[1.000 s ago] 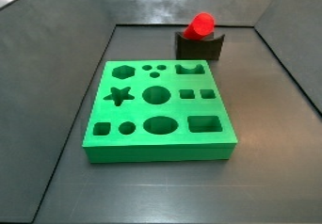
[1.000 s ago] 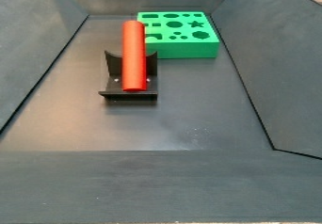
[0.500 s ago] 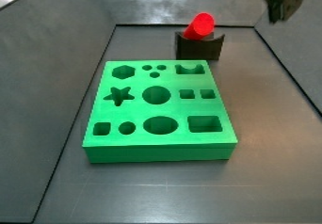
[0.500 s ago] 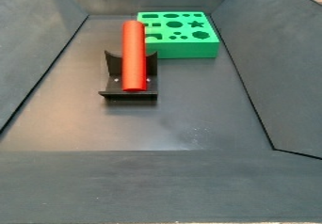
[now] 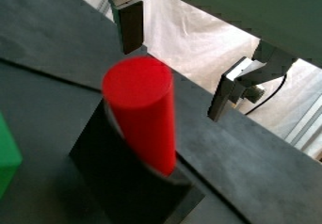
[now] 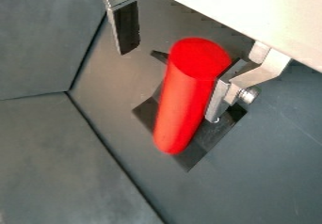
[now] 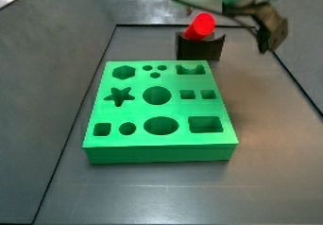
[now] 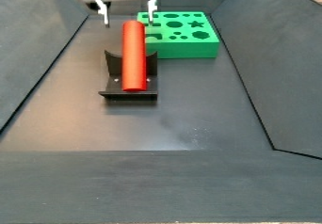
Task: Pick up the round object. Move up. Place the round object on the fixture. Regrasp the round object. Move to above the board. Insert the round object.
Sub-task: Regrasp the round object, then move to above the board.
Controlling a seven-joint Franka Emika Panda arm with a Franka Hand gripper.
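Observation:
The red cylinder should be grabbed by its raised end with my gripper, which leaves the cylinder's other end free to go into the green board.
The round object is a red cylinder peg lying in the notch of the dark fixture. It also shows in a side view on the fixture, and in both wrist views. My gripper is open and hangs just above the peg's far end, one finger on each side of it and apart from it, as the other finger shows. It is blurred in a side view. The green board with shaped holes lies beside the fixture.
Dark sloping walls enclose the grey floor on all sides. The board sits at the far end, close behind the fixture. A green corner of it shows in a wrist view.
The gripper has come down into view from above and now straddles the peg's far end. The peg, fixture and board have not moved.

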